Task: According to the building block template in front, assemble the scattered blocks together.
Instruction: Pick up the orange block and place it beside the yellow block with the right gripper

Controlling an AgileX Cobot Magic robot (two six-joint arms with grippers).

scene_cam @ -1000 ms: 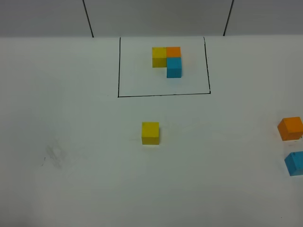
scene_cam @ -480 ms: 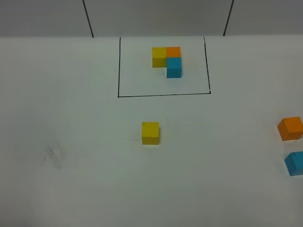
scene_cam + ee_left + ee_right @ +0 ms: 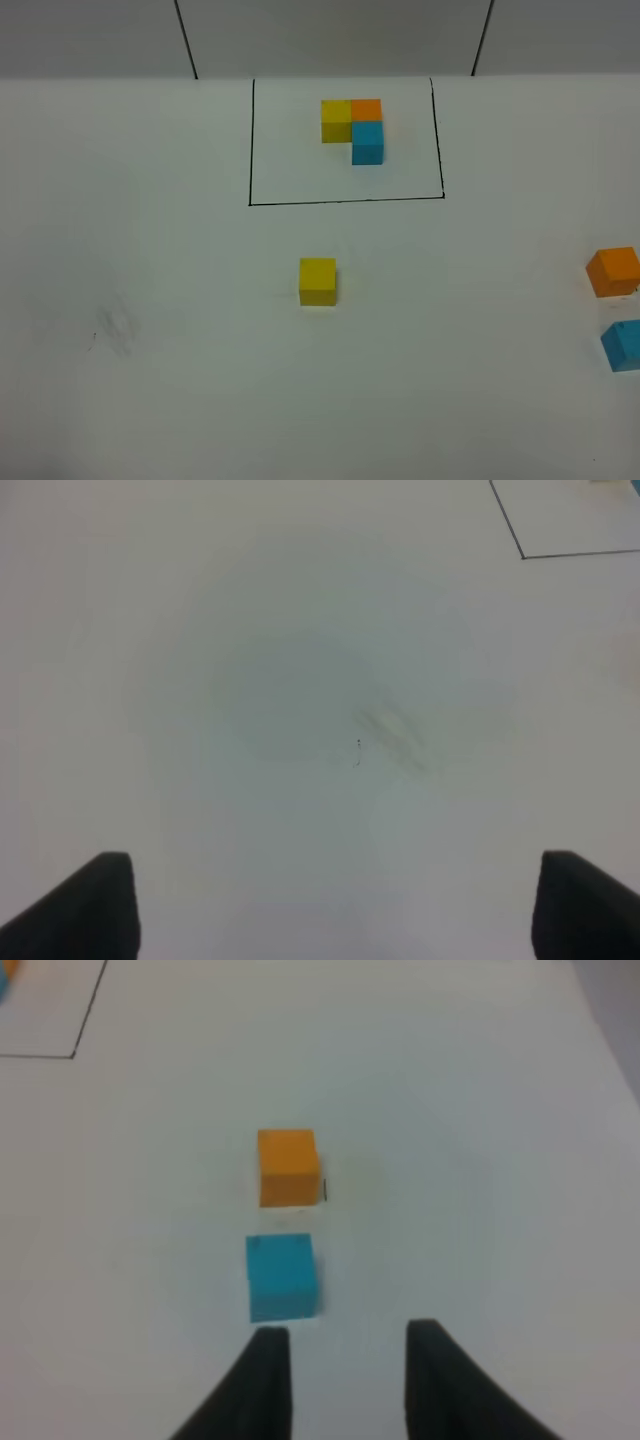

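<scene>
I should join the orange cube (image 3: 613, 271) to the yellow cube (image 3: 318, 281), so next I should grab the orange cube by its two opposite sides with my right gripper.
The building block template (image 3: 352, 125), a yellow, orange and light blue L, sits inside a black drawn rectangle (image 3: 345, 201) at the back. Of the scattered blocks, the yellow cube (image 3: 318, 281) lies mid-table, and the orange cube (image 3: 613, 271) and blue cube (image 3: 623, 345) lie at the right edge. Neither gripper shows in the high view. In the right wrist view my right gripper (image 3: 345, 1332) hovers just short of the blue cube (image 3: 281, 1275), fingers a narrow gap apart, empty; the orange cube (image 3: 288, 1165) is beyond. My left gripper (image 3: 337, 860) is wide open over bare table.
A faint smudge (image 3: 115, 330) marks the white table on the left, also seen as a smudge (image 3: 395, 730) under the left gripper. A corner of the drawn rectangle (image 3: 523, 555) shows in the left wrist view. Grey wall panels with dark seams (image 3: 185, 40) stand behind the table.
</scene>
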